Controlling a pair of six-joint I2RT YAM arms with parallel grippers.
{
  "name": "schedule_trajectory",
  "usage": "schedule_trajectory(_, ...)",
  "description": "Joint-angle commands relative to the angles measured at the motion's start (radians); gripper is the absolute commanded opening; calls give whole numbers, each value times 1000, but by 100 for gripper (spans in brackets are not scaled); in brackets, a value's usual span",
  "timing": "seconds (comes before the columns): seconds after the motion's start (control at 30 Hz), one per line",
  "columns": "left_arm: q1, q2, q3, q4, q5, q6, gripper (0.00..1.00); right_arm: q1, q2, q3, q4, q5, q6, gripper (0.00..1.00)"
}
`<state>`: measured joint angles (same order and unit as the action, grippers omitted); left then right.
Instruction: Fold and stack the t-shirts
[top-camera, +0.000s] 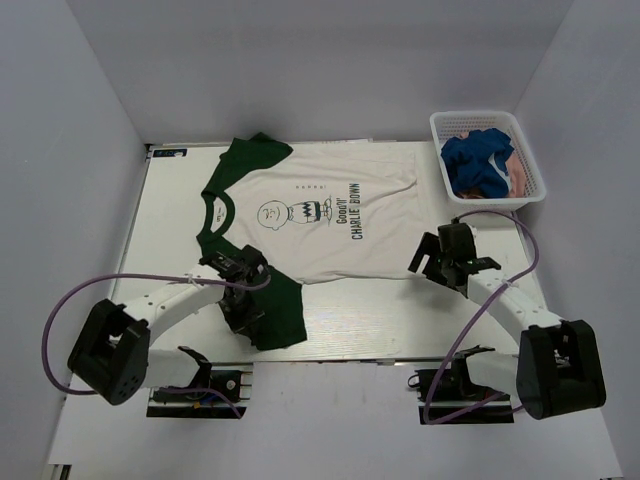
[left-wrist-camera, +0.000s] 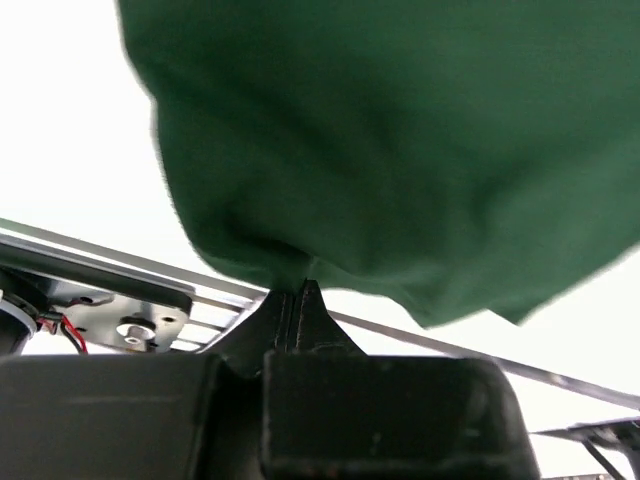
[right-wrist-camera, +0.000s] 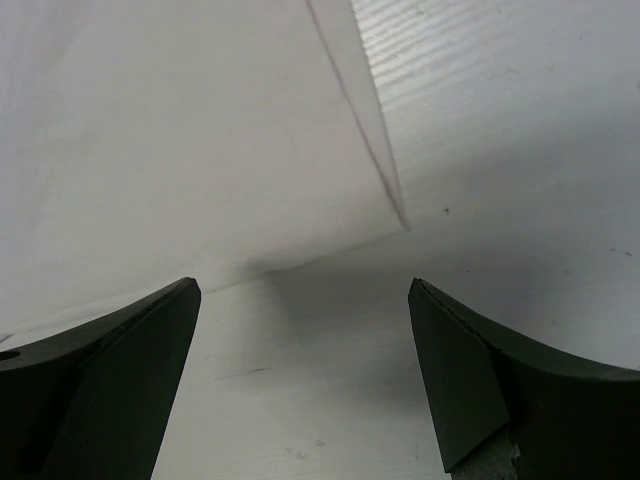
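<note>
I will grab the cream t-shirt (top-camera: 330, 215) by its near hem corner (top-camera: 420, 276) with my right gripper next, to fold the near side of the t-shirt inward across its body.
The cream t-shirt (top-camera: 330, 215) with dark green sleeves and a Charlie Brown print lies flat across the table, collar to the left. My left gripper (top-camera: 243, 300) is shut on the near green sleeve (top-camera: 275, 310); in the left wrist view the green cloth (left-wrist-camera: 400, 150) hangs pinched between my closed fingertips (left-wrist-camera: 297, 290). My right gripper (top-camera: 425, 262) is open and empty just off the shirt's near right corner; the right wrist view shows the cream hem edge (right-wrist-camera: 200, 180) ahead of the spread fingers (right-wrist-camera: 130, 360). The blue shirt (top-camera: 478, 160) and pink shirt (top-camera: 519, 176) lie bunched in the basket.
A white mesh basket (top-camera: 445, 125) stands at the back right corner of the table. The table's metal front rail (left-wrist-camera: 120, 300) runs just below the held sleeve. White walls enclose the table on three sides.
</note>
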<state>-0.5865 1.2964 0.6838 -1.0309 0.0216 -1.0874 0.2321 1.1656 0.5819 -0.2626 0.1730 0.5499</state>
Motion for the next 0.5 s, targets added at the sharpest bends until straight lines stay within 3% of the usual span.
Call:
schedule_trajectory(0.0,-4,-68,77,-35,-66,43,0,-20,43,-11,3,42,24,90)
schedule_trajectory(0.27,-4,-112,118,-25,-45,95,0,-33,149,-30,123,-21,62,89)
schedule_trajectory(0.37,-4,-121,109,-12,-35,104,0,-33,187,-19,141,-18,65,82)
schedule_trajectory(0.47,-4,-144,109,6,-26,113,0,-31,215,-4,160,-39,53,60)
